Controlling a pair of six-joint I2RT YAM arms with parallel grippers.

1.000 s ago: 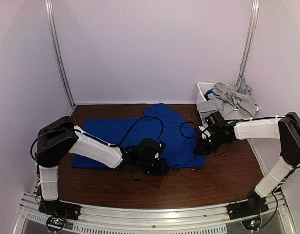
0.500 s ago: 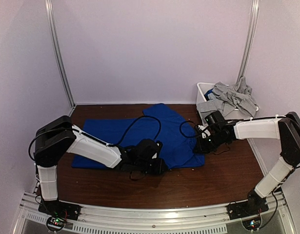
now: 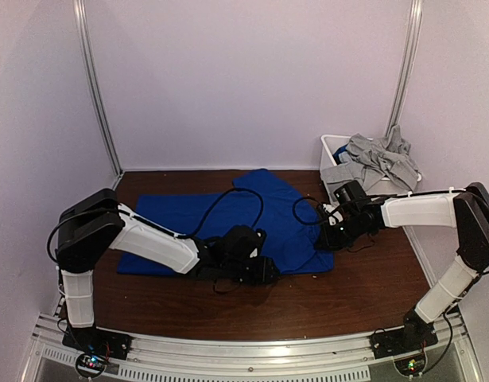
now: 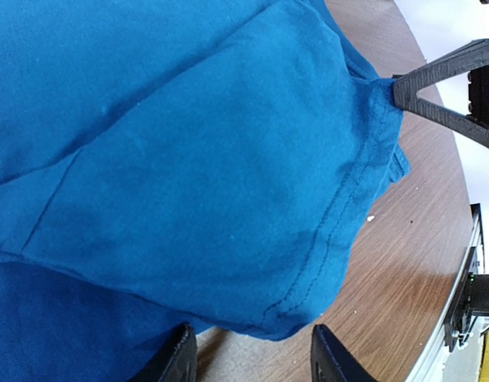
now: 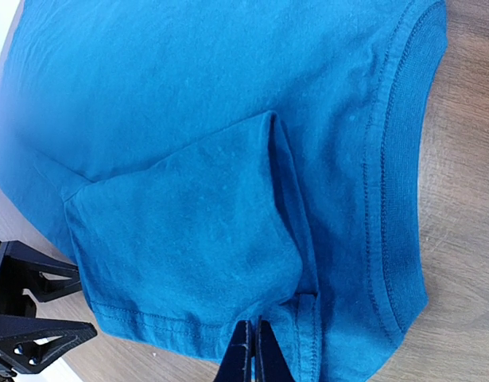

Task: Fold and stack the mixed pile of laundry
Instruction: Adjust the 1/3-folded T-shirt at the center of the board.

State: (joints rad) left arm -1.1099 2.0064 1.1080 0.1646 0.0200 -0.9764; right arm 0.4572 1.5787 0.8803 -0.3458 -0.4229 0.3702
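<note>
The robot should next grab the blue shirt's loose stitched hem corner with its left gripper, opposite the right gripper's hold, to fold the sleeve evenly inward.
A royal-blue shirt [image 3: 228, 215] lies spread on the brown table, with a sleeve folded over its body [image 5: 188, 231]. My left gripper [image 3: 264, 270] rests at the shirt's near edge. It is open, and the stitched hem corner [image 4: 308, 310] lies loose just ahead of its two fingertips [image 4: 327, 354]. My right gripper [image 5: 254, 326] is shut on the blue shirt's hem beside the ribbed collar [image 5: 395, 199], at the garment's right side [image 3: 324, 241]. Light-grey garments [image 3: 378, 159] are heaped in and over a white bin.
The white plastic bin [image 3: 330, 147] stands at the back right corner against the wall. Bare wooden table [image 3: 347, 294] runs along the front. Black cables [image 3: 228, 199] loop over the blue shirt. Metal posts [image 3: 97, 87] flank the back wall.
My left gripper has gone from shut to open and let go of the blue hem. Both arms stay almost where they were; the right grip is unchanged.
</note>
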